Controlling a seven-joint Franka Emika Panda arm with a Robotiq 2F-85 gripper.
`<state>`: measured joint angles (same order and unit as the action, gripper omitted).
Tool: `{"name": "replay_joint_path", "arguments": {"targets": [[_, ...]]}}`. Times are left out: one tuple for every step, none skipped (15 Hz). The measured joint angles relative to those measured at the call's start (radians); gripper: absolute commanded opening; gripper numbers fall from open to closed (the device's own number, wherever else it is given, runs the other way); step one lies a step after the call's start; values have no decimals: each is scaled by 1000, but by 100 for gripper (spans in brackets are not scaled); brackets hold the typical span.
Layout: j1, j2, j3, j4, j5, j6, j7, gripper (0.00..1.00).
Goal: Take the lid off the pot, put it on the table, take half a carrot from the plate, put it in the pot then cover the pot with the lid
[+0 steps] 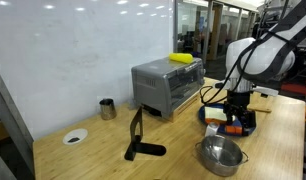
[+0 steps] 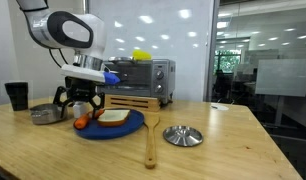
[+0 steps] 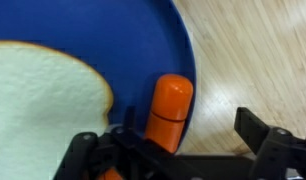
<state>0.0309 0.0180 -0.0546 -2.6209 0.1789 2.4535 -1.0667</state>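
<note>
The half carrot [image 3: 171,108] reaches back between my fingers in the wrist view, and my fingers are level with the carrot's sides, so my gripper should close on it.
The blue plate [image 2: 125,128] lies on the wooden table [image 2: 223,150] and holds the orange half carrot [image 3: 171,108] beside a pale bread slice [image 3: 43,100]. The carrot lies at the plate's rim [image 3: 163,40], also seen in an exterior view [image 2: 83,122]. My gripper [image 3: 183,135] is open and low over the plate, its fingers on either side of the carrot, which is close to one finger. The pot [image 1: 221,155] stands open next to the plate [image 1: 212,116], also in an exterior view [image 2: 45,114]. The lid [image 2: 183,135] lies on the table, away from the pot.
A toaster oven [image 1: 165,86] with a yellow object on top stands behind the plate. A dark cup [image 1: 107,108] and a white cable grommet [image 1: 75,136] sit further along the table. A wooden rack [image 2: 130,101] stands by the toaster oven, and a wooden spatula [image 2: 150,145] lies between plate and lid.
</note>
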Motion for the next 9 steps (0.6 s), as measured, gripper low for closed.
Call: {"name": "replay_joint_path", "arguments": {"targets": [[0,3,0,1,9,0,-3,100],[-1,5,0,3,16,1,-6,100],[-1,9,0,4,24,3,-9,100],[-1,13,0,5,30,4,-12,100],[-2,16,0,6,34,7,-14,100],[-4,19,0,7,37,9,-17,92],[-4,20,0,7,40,11,-19,74],[-5,21,0,7,43,12,-21,68],[-6,21,0,7,44,13,-21,59]]}}
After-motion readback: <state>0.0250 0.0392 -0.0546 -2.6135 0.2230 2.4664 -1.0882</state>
